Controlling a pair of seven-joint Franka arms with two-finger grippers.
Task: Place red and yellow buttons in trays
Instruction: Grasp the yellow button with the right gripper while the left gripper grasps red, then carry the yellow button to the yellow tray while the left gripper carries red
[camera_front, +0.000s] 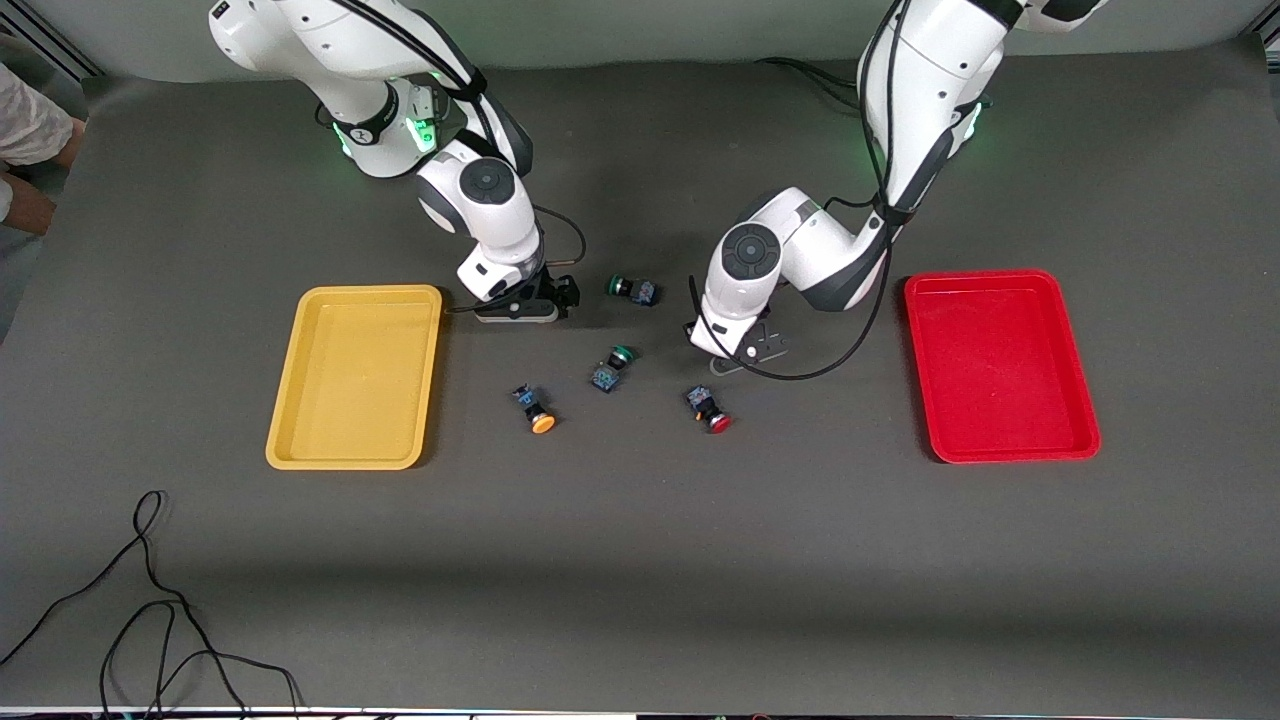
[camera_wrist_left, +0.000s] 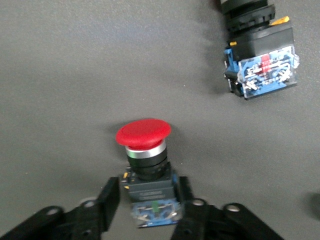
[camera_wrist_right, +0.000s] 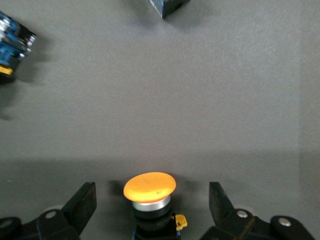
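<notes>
My right gripper should close now. Closing now would hold the yellow button. My fingertips are beside the button's dark body in the right wrist view.
In the left wrist view my left gripper (camera_wrist_left: 148, 200) is down at the table, its fingers (camera_wrist_left: 110, 197) closed against the dark body of a red-capped button (camera_wrist_left: 143, 134). In the right wrist view my right gripper (camera_wrist_right: 152, 200) is open, its fingers wide apart on either side of a yellow-capped button (camera_wrist_right: 150, 186). In the front view both of these buttons are hidden under the left gripper (camera_front: 735, 350) and the right gripper (camera_front: 520, 310). A second yellow button (camera_front: 535, 410) and a second red button (camera_front: 710, 410) lie on the mat nearer the camera. The yellow tray (camera_front: 353, 375) and the red tray (camera_front: 1000, 365) are empty.
Two green-capped switches (camera_front: 633, 289) (camera_front: 612, 368) lie between the grippers. Another switch (camera_wrist_left: 260, 65) lies close to the left gripper, its cap cut off. A black cable (camera_front: 150, 600) loops on the mat near the front edge.
</notes>
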